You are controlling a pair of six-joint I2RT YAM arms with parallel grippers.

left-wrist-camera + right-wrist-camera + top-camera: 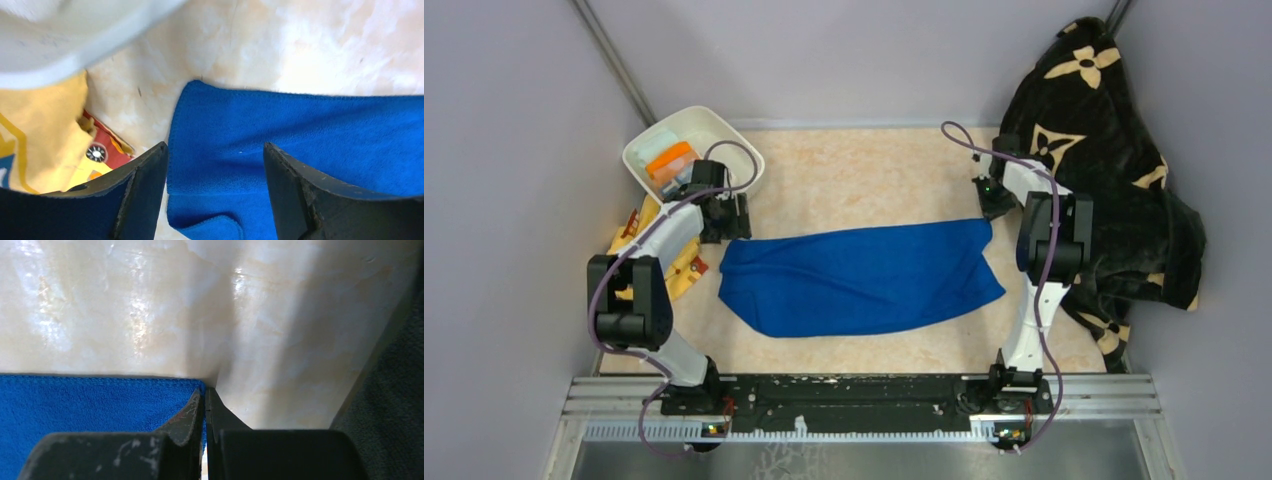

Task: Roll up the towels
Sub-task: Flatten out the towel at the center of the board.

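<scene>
I will next pinch the blue towel's far corner with my left gripper, so both grippers can stretch and fold the towel's far edge for rolling.
A royal blue towel lies spread across the middle of the table, its near left edge folded over. My left gripper hovers over the towel's far left corner. In the left wrist view this gripper is open, with the blue towel below the gap and nothing held. My right gripper is at the towel's far right corner. In the right wrist view that gripper is shut, pinching the corner of the blue towel. Folded cloths, among them an orange one and a pale blue one, sit in the bin.
A white bin stands at the back left, just beyond the left gripper, and its rim shows in the left wrist view. A yellow printed cloth lies under the left arm. A large black flowered blanket is heaped at the right.
</scene>
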